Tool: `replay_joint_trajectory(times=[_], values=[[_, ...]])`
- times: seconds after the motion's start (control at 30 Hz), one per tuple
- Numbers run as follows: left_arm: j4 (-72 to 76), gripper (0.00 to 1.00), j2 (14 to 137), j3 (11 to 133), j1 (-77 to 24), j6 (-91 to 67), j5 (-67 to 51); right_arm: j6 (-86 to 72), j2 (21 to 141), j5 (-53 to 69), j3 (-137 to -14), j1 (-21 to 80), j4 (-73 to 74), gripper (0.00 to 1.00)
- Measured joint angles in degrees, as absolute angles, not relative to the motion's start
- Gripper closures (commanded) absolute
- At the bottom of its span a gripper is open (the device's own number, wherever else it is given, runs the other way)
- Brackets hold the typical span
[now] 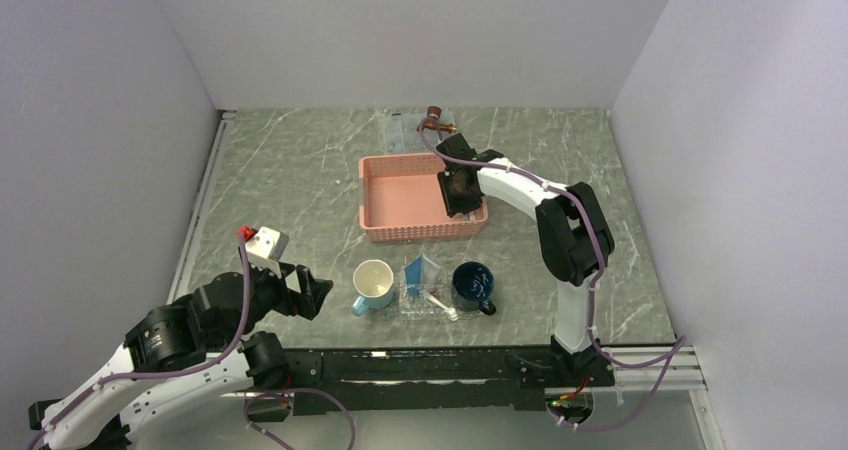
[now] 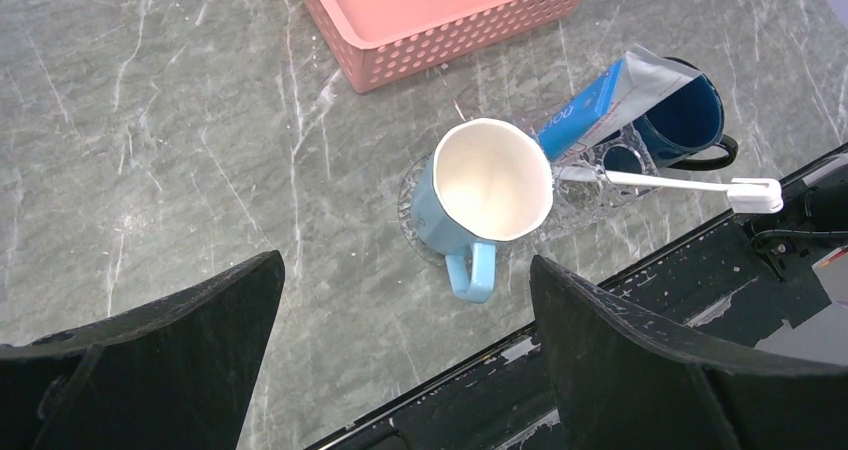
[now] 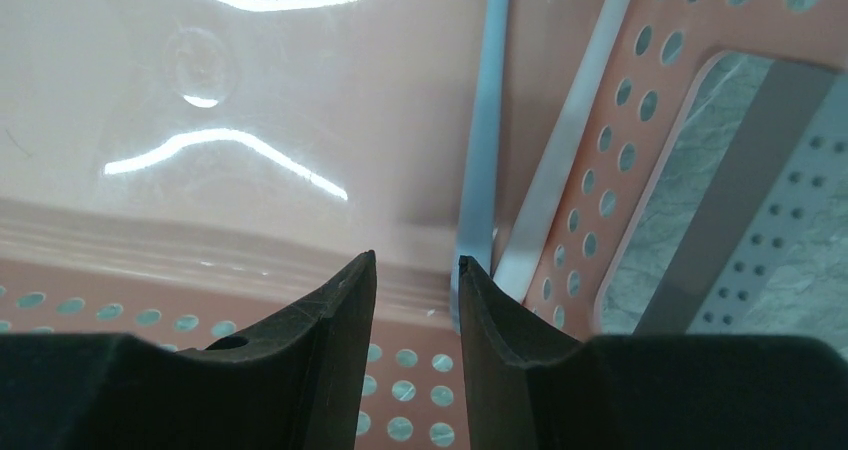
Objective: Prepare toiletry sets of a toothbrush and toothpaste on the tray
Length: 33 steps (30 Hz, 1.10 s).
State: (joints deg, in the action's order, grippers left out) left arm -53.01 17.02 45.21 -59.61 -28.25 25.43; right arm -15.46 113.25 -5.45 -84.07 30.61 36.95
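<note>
The right gripper reaches the pale bluish toothbrush next and grabs it by its handle end [image 3: 474, 238], so its head end stays free for the left gripper.
The small clear tray [image 1: 425, 305] sits near the front between two mugs. It holds a light-blue toothpaste tube [image 1: 420, 271] and a white toothbrush [image 1: 438, 300]; both also show in the left wrist view, the tube [image 2: 585, 110] standing upright and the toothbrush [image 2: 690, 183] lying across the tray [image 2: 600, 175]. My left gripper [image 1: 318, 292] [image 2: 405, 260] is open wide and empty, left of the light-blue mug. My right gripper [image 1: 458, 192] [image 3: 416, 258] is down inside the pink basket, jaws a little apart with nothing between them. Two slim sticks, one bluish [image 3: 480, 150] and one white [image 3: 570, 160], lie along the basket wall just beside its right finger.
A light-blue mug [image 1: 372, 285] [image 2: 490, 185] stands left of the tray and a dark blue mug [image 1: 472, 285] [image 2: 690, 120] right of it. The pink lattice basket [image 1: 400, 232] [image 2: 440, 30] is mid-table. A larger clear tray [image 1: 400, 130] lies behind it.
</note>
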Motion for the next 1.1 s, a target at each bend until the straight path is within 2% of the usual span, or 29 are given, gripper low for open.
replay_joint_trajectory(times=[0.77, 1.1], values=[[-53.0, 0.01, 17.0, 45.2, -59.6, -28.3, 26.3, -15.4, 118.8, -6.1, -87.2, 29.0, 36.6, 0.61], [-53.0, 0.01, 17.0, 45.2, -59.6, -28.3, 26.4, -14.7, 119.8, -4.7, -88.1, 28.9, 36.5, 0.95]])
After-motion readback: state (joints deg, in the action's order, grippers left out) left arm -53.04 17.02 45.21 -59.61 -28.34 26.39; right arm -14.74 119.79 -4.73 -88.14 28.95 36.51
